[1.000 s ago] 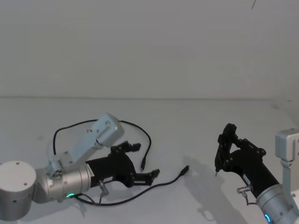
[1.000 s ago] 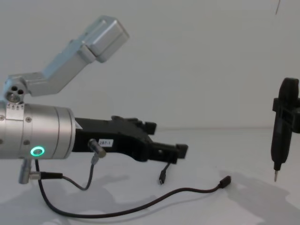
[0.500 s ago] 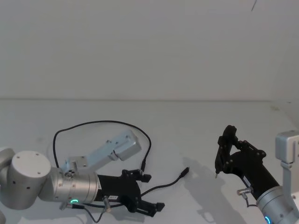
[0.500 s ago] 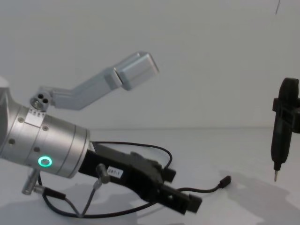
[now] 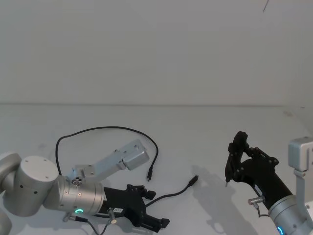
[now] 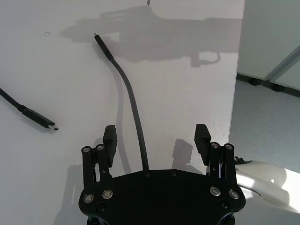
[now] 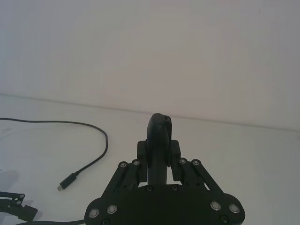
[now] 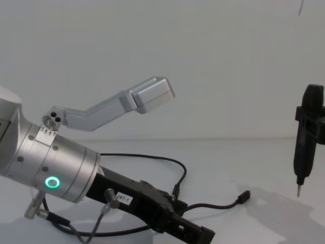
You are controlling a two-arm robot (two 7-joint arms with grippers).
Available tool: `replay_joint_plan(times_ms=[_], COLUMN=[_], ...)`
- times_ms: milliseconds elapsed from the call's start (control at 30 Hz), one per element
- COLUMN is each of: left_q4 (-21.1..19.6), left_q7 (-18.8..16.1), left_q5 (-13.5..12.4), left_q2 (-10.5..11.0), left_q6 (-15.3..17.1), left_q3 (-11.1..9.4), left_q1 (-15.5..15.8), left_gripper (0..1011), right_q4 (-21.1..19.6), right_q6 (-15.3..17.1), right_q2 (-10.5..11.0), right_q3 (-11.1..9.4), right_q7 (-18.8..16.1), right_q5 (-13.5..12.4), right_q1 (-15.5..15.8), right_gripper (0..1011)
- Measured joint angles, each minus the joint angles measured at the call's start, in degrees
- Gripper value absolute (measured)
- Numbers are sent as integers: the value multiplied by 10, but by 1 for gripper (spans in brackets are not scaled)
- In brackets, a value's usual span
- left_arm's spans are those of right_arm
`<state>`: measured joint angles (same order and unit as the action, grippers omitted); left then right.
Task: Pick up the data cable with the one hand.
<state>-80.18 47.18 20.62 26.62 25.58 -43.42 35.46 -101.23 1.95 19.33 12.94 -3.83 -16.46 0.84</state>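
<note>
The robot's left gripper will next grip the raised cable behind its plug (image 6: 138, 125) to pick up the data cable, because the cable's other end (image 6: 38, 118) lies flat.
The data cable (image 5: 107, 128) is thin and black and lies on the white table in a wide loop. One plug (image 5: 149, 175) rests in the middle and the other plug (image 5: 194, 179) lies further right. My left gripper (image 5: 154, 208), black and blocky on a silver cylinder with a green ring, hangs low near the front edge. It is open, and the data cable (image 6: 132, 105) runs between its fingers (image 6: 109, 137) without touching them. From the chest, the left gripper (image 8: 190, 221) tilts down over the data cable (image 8: 152, 156). My right gripper (image 5: 235, 159) is closed around an upright black screwdriver at the right, away from the cable.
A short grey wire with a silver connector (image 8: 105, 195) dangles from the left wrist. The table's edge (image 6: 236, 93) borders grey floor, with a white base (image 6: 262, 178) below it. A plain wall stands behind the table.
My left arm has swung toward the front and dropped lower, leaving the loop uncovered. Its open fingers now straddle the cable's front stretch. The right arm has not moved.
</note>
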Motion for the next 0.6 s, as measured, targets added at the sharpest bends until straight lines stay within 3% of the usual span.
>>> replay_joint_plan(times_ms=[367,600], left_q4=[12,16], left_q7=[-5,-8], left_q5=[8,11], left_q2=[-8,-11], left_q6=[-8,-12], left_q3=[1,1], left_q1=[2,3], left_gripper=[993,825], right_q4=[0,0], right_q6=[0,0], right_q2=[0,0], right_q3=[0,0], right_q7=[0,0], right_q5=[0,0], right_q1=[0,0], right_gripper=[279,279])
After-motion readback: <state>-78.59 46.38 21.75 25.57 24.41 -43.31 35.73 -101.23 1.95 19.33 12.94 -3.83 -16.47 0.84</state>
